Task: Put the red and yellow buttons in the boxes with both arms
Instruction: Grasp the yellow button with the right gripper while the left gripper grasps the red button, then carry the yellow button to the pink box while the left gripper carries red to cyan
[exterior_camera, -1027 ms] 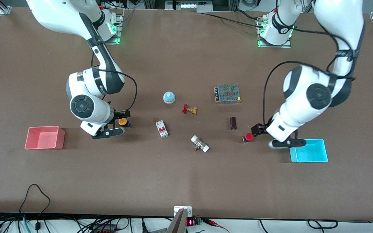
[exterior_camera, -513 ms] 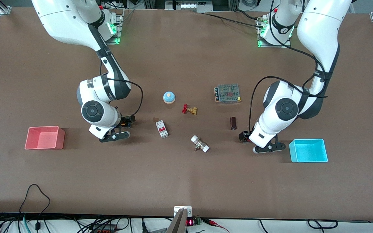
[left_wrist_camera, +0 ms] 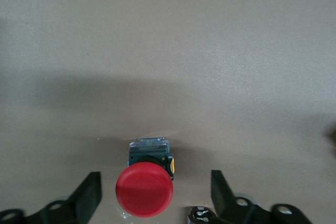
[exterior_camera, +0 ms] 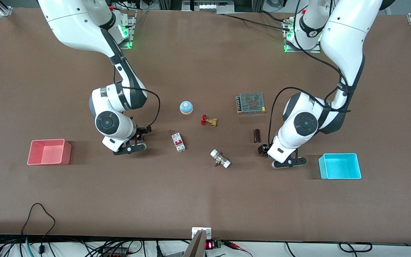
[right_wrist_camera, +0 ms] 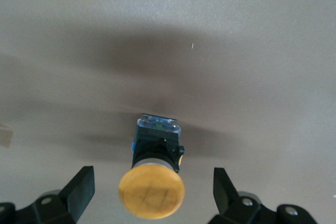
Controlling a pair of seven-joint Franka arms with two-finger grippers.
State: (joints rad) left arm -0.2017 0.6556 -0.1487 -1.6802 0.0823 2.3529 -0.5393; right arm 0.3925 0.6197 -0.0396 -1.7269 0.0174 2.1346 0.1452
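Note:
My fingertips are on either side of the yellow button's dark body [right_wrist_camera: 156, 147], so closing now would catch the button. My right gripper closes on the button next.
The red button [left_wrist_camera: 144, 190] stands on the table between the spread fingers of my left gripper [left_wrist_camera: 155, 196], which touch nothing. In the front view my left gripper [exterior_camera: 266, 150] is low over the table beside the cyan box [exterior_camera: 340, 166], and its wrist hides the button. The yellow button [right_wrist_camera: 151, 192] stands between the spread fingers of my right gripper [right_wrist_camera: 153, 192], also untouched. In the front view my right gripper [exterior_camera: 139, 135] is low over the table, some way from the pink box [exterior_camera: 48, 152]. Both boxes are empty.
Between the arms lie a blue dome [exterior_camera: 186, 107], a red-handled brass valve [exterior_camera: 208, 121], a white circuit breaker [exterior_camera: 178, 142], a metal fitting [exterior_camera: 220, 159], a dark cylinder [exterior_camera: 257, 135] and a mesh-topped power supply [exterior_camera: 250, 102].
Both arms have moved toward the table's middle and come down over the buttons, which now sit between the open fingers. In the front view the wrists now cover the buttons.

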